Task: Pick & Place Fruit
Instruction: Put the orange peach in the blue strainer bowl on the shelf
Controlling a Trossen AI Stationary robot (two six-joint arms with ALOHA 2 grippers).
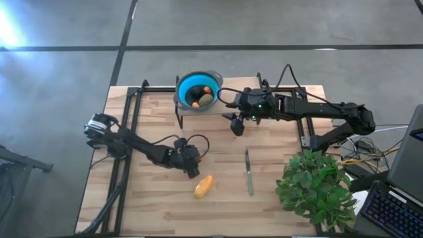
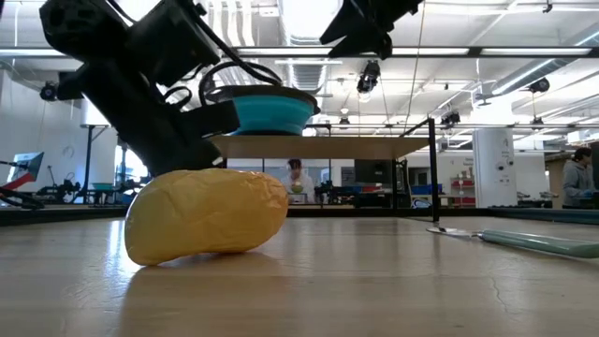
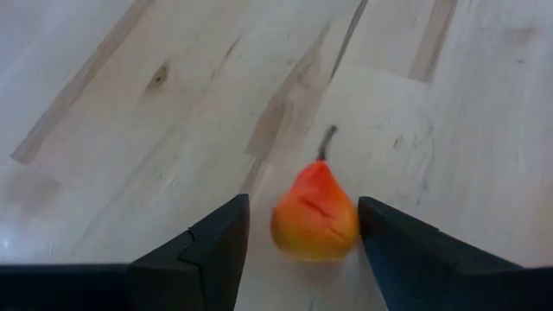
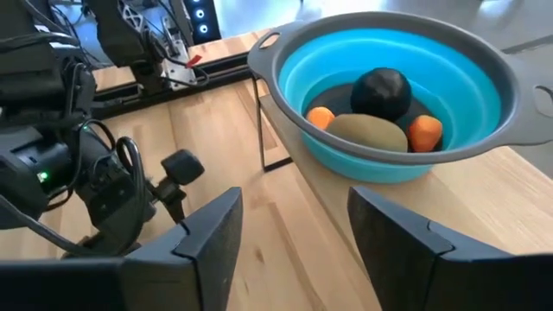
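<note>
In the left wrist view my fingers stand on either side of the red-orange fruit (image 3: 314, 220), so closing my left gripper now would catch it, and it is time to close.
The yellow-orange oblong fruit (image 1: 203, 186) lies on its side on the table, large in the low view (image 2: 206, 217). My left gripper (image 1: 195, 173) is open, slanting down at it. In the left wrist view its fingers (image 3: 302, 207) stand on either side of the fruit (image 3: 315, 220), which has a reddish end and a thin stem. My right gripper (image 1: 236, 125) hangs open beside the blue bowl (image 4: 484, 78). In the bowl lie the dark round fruit (image 4: 380, 86), the olive-green one (image 4: 367, 134) and two small orange pieces (image 4: 320, 117) (image 4: 425, 131).
The bowl (image 1: 188, 84) sits on a raised wooden shelf on thin black legs at the table's far edge. A knife with a pale green handle lies right of the fruit. A bushy green plant (image 1: 317, 188) stands at the near right corner. Bare wood spreads between the arms.
</note>
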